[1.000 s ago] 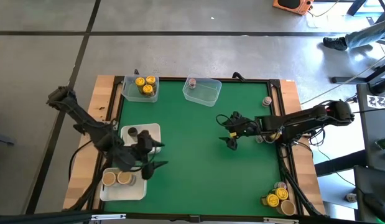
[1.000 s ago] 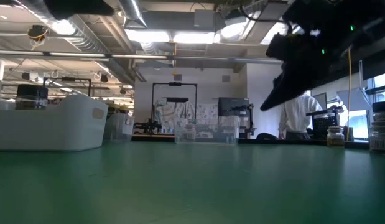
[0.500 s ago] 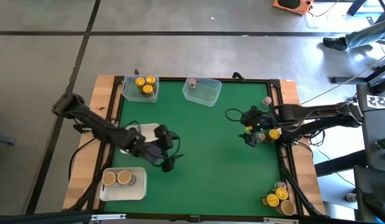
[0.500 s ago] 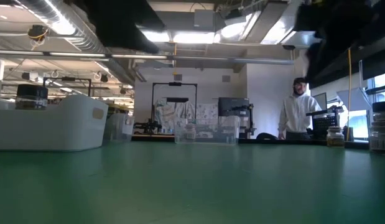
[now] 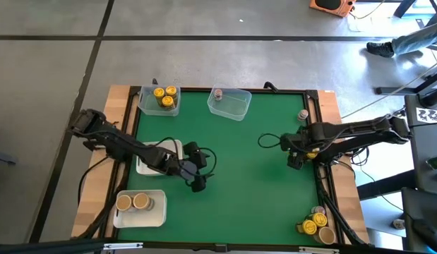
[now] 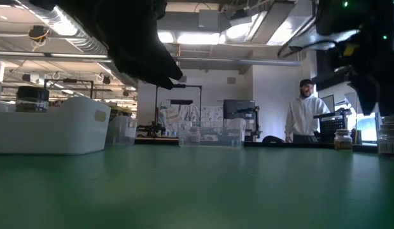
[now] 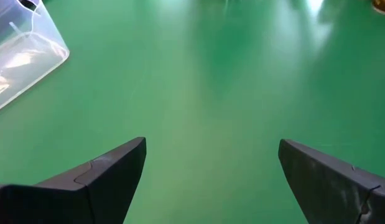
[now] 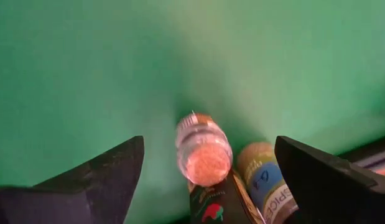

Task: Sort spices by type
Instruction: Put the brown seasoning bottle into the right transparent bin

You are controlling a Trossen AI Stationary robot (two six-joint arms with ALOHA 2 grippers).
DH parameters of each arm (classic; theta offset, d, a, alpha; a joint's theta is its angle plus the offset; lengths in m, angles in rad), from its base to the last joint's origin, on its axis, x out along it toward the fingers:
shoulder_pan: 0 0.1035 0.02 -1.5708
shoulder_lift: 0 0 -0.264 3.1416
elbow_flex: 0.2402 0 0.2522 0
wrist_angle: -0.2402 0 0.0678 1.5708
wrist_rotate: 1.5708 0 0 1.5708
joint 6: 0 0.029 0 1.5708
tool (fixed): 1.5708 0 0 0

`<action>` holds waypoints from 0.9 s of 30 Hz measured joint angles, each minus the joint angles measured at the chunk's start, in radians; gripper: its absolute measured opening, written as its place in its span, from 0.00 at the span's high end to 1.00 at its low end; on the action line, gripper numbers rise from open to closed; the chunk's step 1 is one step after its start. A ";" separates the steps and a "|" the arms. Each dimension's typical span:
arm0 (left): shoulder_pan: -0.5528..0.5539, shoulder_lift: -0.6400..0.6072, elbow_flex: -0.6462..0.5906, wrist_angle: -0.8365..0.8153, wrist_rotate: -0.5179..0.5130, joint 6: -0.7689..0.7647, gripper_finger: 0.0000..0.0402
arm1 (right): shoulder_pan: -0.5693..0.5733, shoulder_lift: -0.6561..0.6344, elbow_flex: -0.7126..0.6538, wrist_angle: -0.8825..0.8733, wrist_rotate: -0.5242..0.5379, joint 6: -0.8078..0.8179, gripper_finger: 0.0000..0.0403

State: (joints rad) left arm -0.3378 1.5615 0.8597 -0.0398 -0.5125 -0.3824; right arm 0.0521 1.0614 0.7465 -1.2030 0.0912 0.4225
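Note:
My right gripper lowers, before closing on the jar, since in the right wrist view my fingers are above the small orange-pink jar [image 8: 204, 152].
My right gripper [image 8: 208, 144] hangs open near the table's right edge [image 5: 296, 156] above a small cluster of spice jars. One jar with an orange-pink lid stands upright on the mat, between and below the fingers. A tan-lidded jar with a blue label [image 8: 262, 169] and a dark-labelled jar [image 8: 212, 200] lie against it. A yellow lid [image 5: 311, 150] shows beside the gripper. My left gripper [image 7: 211, 142] is open over bare green mat at mid-table [image 5: 198, 176], touching nothing.
At the far edge, one clear tub [image 5: 162, 100] holds yellow-lidded jars and another [image 5: 236, 106] holds one grey-pink-lidded jar [image 5: 218, 94]. A white tray [image 5: 153, 210] holds two tan lids; my left arm crosses a second tray [image 5: 172, 147]. More jars [image 5: 315, 226] sit at the near right corner. A person [image 6: 305, 117] stands beyond the table.
My left gripper has swung from over the near-left white tray toward the table's middle. My right gripper has travelled toward the table's right edge and now hangs over the jars there.

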 joint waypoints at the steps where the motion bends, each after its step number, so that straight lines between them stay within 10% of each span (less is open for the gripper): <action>1: 0.000 0.001 0.000 0.000 0.000 0.000 0.09 | 0.000 0.015 -0.006 -0.006 0.000 0.000 0.11; 14: -0.002 0.002 0.000 0.000 0.000 -0.009 0.09 | 0.000 0.220 -0.051 -0.005 -0.033 -0.035 0.13; 27: -0.002 0.002 0.000 0.000 0.000 -0.014 0.09 | 0.000 0.246 -0.050 0.018 -0.033 -0.067 0.57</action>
State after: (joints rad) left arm -0.3397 1.5631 0.8597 -0.0402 -0.5121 -0.3962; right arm 0.0521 1.3071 0.6963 -1.1850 0.0582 0.3553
